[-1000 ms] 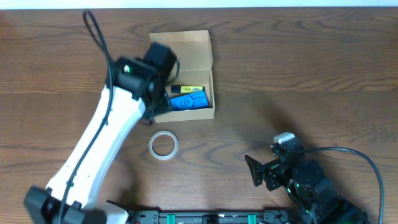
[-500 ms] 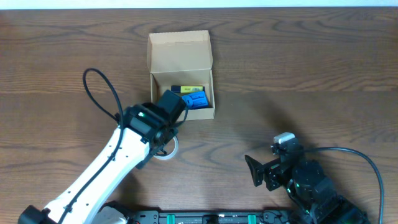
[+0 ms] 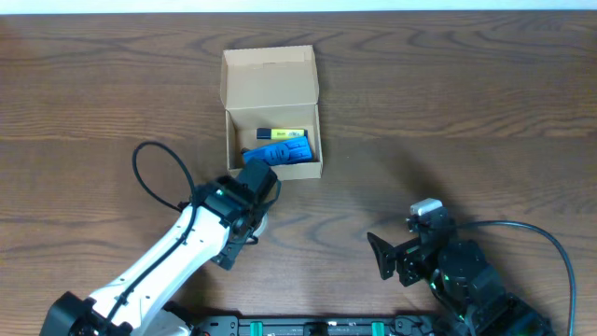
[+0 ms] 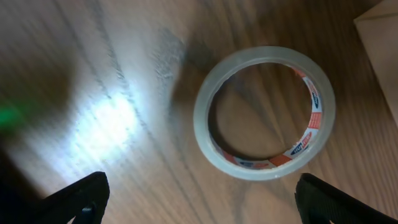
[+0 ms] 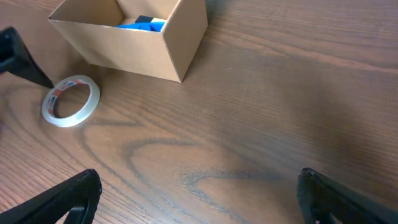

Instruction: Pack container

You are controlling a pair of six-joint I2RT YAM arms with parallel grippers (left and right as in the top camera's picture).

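The tape's rim is below and beyond my left gripper's fingers, which would miss it if closed now and need to lower to it before closing on it.
The container point(image 3: 270, 82) is a tan cardboard box with its flap lid open, holding a blue item point(image 3: 284, 151) and a yellow-and-black item point(image 3: 283, 133). It also shows in the right wrist view point(image 5: 134, 46). A roll of clear tape point(image 4: 264, 112) lies flat on the table just in front of the box, seen too in the right wrist view point(image 5: 70, 101). My left gripper point(image 4: 199, 199) is open and hovers right over the tape, covering it in the overhead view point(image 3: 252, 191). My right gripper point(image 5: 199, 196) is open and empty, at the front right.
The wooden table point(image 3: 448, 103) stretches wide to the right of the box. A black cable point(image 3: 154, 163) loops off the left arm. The right arm's base point(image 3: 448, 271) sits at the front right edge.
My left arm has drawn back from the box toward the front, and its gripper now hangs over the tape roll. The right arm has not moved.
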